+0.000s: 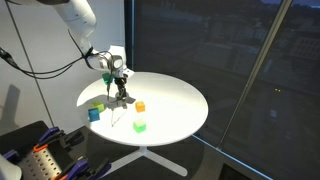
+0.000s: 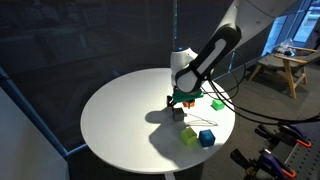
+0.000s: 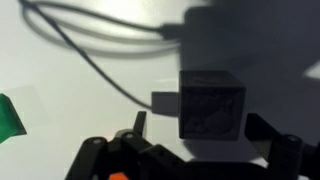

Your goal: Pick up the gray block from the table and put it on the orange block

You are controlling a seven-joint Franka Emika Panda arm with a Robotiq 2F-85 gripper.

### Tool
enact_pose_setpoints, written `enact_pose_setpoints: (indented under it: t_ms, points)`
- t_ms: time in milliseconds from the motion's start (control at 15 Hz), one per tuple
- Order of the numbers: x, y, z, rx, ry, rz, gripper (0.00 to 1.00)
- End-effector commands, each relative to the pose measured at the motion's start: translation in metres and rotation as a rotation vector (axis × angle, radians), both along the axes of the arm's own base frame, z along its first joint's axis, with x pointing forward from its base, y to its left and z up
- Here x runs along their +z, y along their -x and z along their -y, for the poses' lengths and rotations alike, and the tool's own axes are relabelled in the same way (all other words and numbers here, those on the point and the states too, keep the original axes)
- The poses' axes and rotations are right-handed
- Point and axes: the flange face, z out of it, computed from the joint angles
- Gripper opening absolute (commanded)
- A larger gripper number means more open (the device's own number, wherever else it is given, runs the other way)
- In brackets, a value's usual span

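The gray block is between my fingers but shows below them in an exterior view. My gripper should move down first and then close on the block.
The gray block sits on the white table and looks dark in the arm's shadow. In the wrist view my gripper is open, with one finger on each side of the block and a small gap at both. In both exterior views the gripper hangs low over the table above the gray block. The orange block lies just beside it and also shows in an exterior view.
A bright green cube, a yellow-green cube and a blue cube lie on the table. A green edge shows at the wrist view's left. Cable shadows cross the tabletop.
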Motion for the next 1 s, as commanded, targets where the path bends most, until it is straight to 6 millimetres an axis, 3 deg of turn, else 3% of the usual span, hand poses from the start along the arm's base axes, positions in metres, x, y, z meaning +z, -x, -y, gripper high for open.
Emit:
enact_pose_setpoints:
  t_ms: [0, 733, 800, 867, 933]
  points:
    - [-0.003, -0.005, -0.004, -0.007, 0.006, -0.004, 1.00]
    - [-0.016, -0.005, -0.003, -0.003, 0.012, -0.022, 1.00]
    - [-0.017, -0.005, -0.004, -0.003, 0.012, -0.023, 0.91]
    - [-0.017, -0.005, -0.004, -0.001, 0.011, -0.025, 0.74]
    - [-0.018, -0.006, -0.004, -0.001, 0.013, -0.025, 0.66]
